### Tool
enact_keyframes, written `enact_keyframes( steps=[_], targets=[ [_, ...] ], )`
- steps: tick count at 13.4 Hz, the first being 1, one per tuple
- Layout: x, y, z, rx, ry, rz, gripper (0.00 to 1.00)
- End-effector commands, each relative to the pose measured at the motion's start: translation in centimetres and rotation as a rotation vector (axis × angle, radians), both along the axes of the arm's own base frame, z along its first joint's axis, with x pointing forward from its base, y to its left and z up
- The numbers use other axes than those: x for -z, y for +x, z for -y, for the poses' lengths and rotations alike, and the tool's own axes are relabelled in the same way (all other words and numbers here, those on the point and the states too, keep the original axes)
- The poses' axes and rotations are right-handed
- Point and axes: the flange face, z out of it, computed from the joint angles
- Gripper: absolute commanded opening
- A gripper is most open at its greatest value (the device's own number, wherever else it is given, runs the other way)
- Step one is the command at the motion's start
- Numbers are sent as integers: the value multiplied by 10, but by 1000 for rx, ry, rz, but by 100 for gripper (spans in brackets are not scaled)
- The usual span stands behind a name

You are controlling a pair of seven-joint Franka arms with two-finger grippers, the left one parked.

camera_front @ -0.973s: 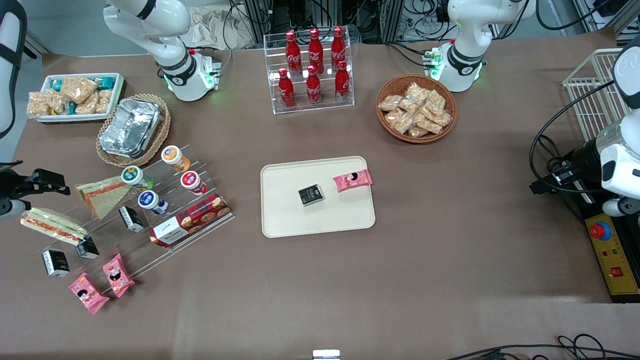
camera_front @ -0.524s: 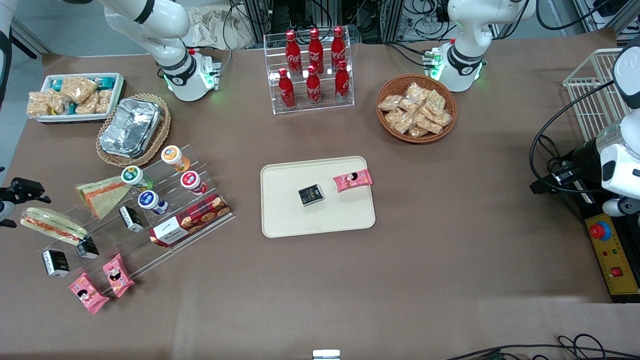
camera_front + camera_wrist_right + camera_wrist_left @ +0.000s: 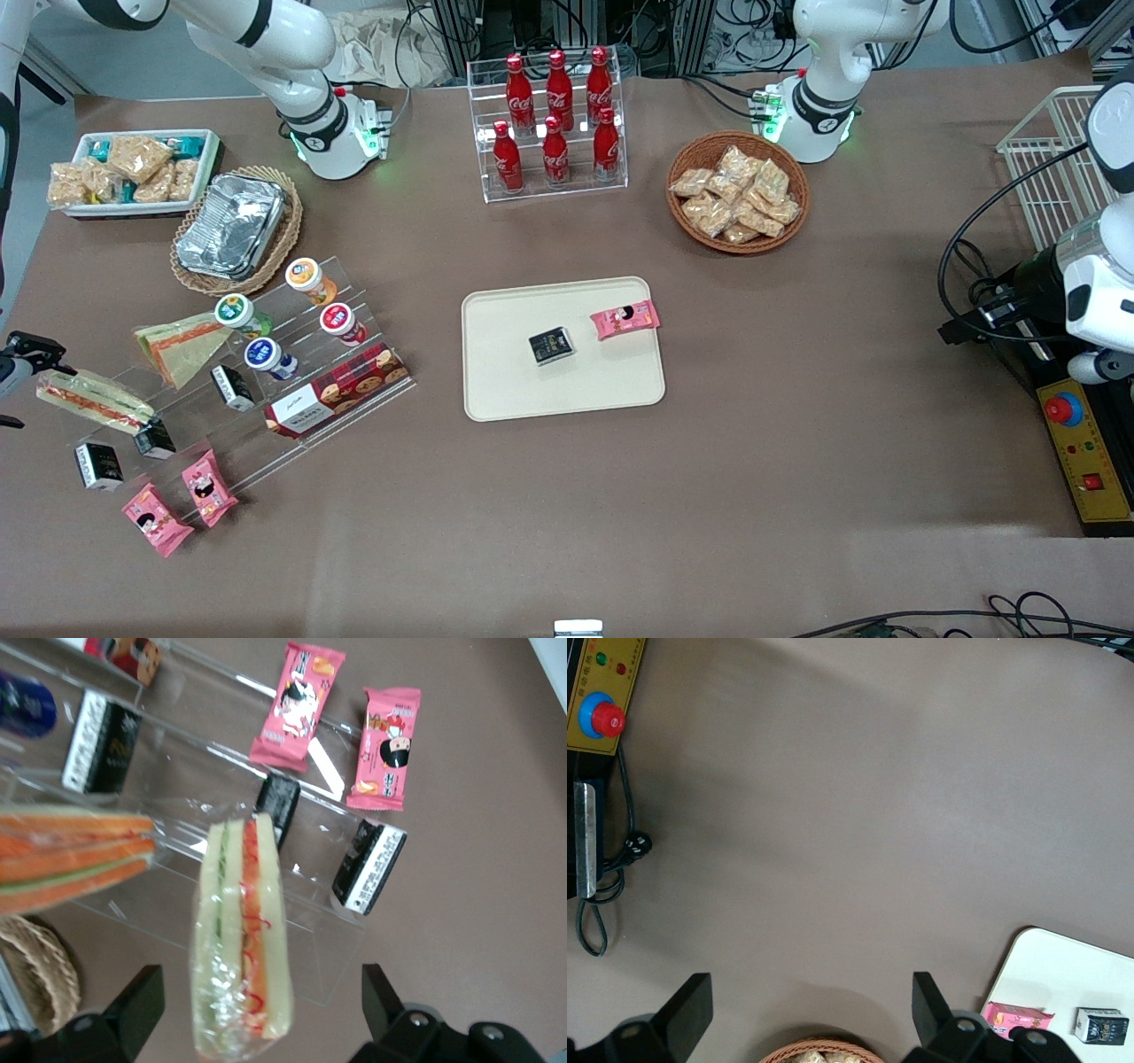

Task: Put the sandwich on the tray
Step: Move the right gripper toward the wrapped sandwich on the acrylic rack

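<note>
My right gripper reaches the clear-wrapped sandwich next and grips one end [image 3: 58, 388], to put the sandwich on the tray [image 3: 496, 390].
The clear-wrapped sandwich [image 3: 93, 400] with white bread and red and green filling lies on the clear stepped stand toward the working arm's end of the table. In the right wrist view the sandwich [image 3: 241, 930] stands between my two spread fingers. My right gripper [image 3: 19, 385] is open, hovering at the sandwich's outer end, its fingers [image 3: 133, 1001] not touching the wrap. The cream-beige tray [image 3: 496, 390] lies mid-table, far from the gripper, with a black box [image 3: 551, 345] and a pink packet [image 3: 625, 319] on it.
A flat triangular sandwich pack [image 3: 182, 344] lies beside the sandwich on the stand [image 3: 354, 399], with cups, a biscuit box, black boxes [image 3: 368, 868] and pink packets [image 3: 385, 749]. A foil container [image 3: 232, 223], a cola rack [image 3: 554, 124] and a snack basket [image 3: 737, 190] stand farther from the camera.
My right gripper has moved sideways toward the working arm's end of the table and nearer the camera, coming over the sandwich's outer end. The sandwich and tray have not moved.
</note>
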Motion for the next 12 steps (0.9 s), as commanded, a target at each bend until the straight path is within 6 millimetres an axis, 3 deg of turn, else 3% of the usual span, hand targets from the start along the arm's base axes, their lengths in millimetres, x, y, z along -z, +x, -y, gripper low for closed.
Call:
enact_keyframes(
  steps=[1, 5, 10, 12],
  targets=[
    [12, 7, 19, -65, 6, 23, 99],
    [36, 8, 23, -14, 43, 20, 99],
    [81, -4, 27, 70, 74, -54, 99],
    [87, -3, 27, 74, 71, -53, 95]
  ],
)
